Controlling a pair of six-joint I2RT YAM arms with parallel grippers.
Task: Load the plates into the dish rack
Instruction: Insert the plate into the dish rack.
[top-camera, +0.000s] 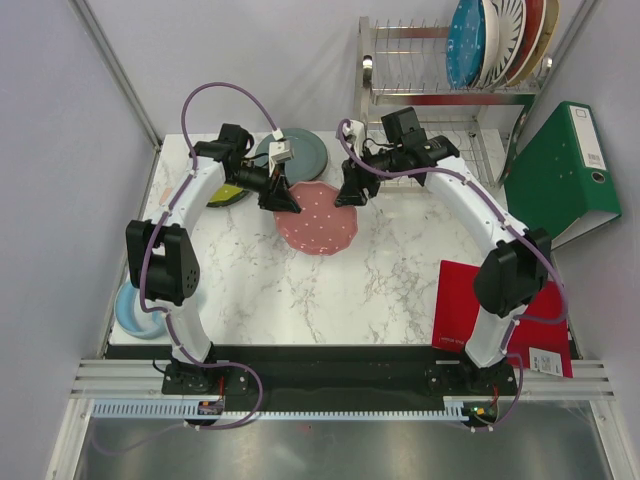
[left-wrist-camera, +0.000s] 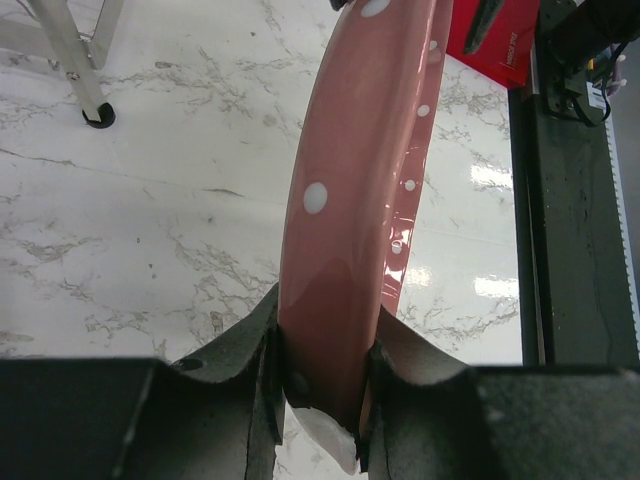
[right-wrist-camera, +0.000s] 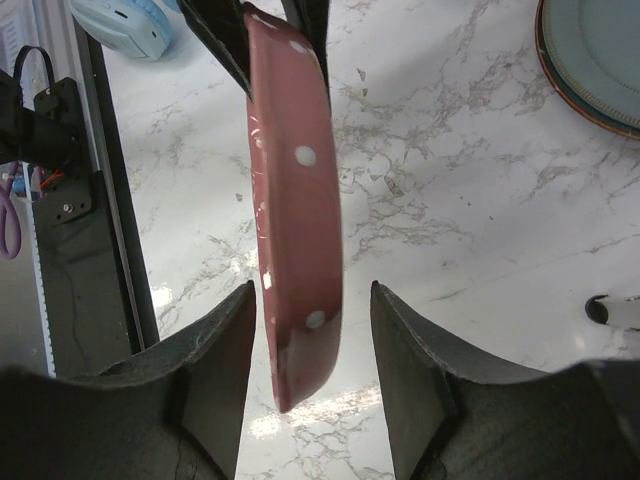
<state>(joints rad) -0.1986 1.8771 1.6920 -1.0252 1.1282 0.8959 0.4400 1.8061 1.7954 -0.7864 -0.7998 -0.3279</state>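
Observation:
The robot needs to grab the pink plate's rim next with its right gripper, opposite its left gripper, so the plate's far edge stays free to enter the dish rack (top-camera: 440, 100).
A pink plate with white dots (top-camera: 318, 218) hangs over the middle of the marble table. My left gripper (top-camera: 285, 198) is shut on its left rim; in the left wrist view both pads press the plate's edge (left-wrist-camera: 350, 200). My right gripper (top-camera: 347, 192) stands open astride the opposite rim (right-wrist-camera: 295, 200), with a gap on each side of it. The dish rack (top-camera: 440, 100) stands at the back right with several plates upright in its upper tier. A grey-blue plate (top-camera: 303, 152) and a lime plate (top-camera: 228, 195) lie behind the left arm.
A green binder (top-camera: 565, 170) leans to the right of the rack. A red folder (top-camera: 500, 310) lies at the table's near right. A pale blue pair of headphones (top-camera: 140, 310) sits at the left edge. A rack foot (left-wrist-camera: 97, 115) is near the left gripper.

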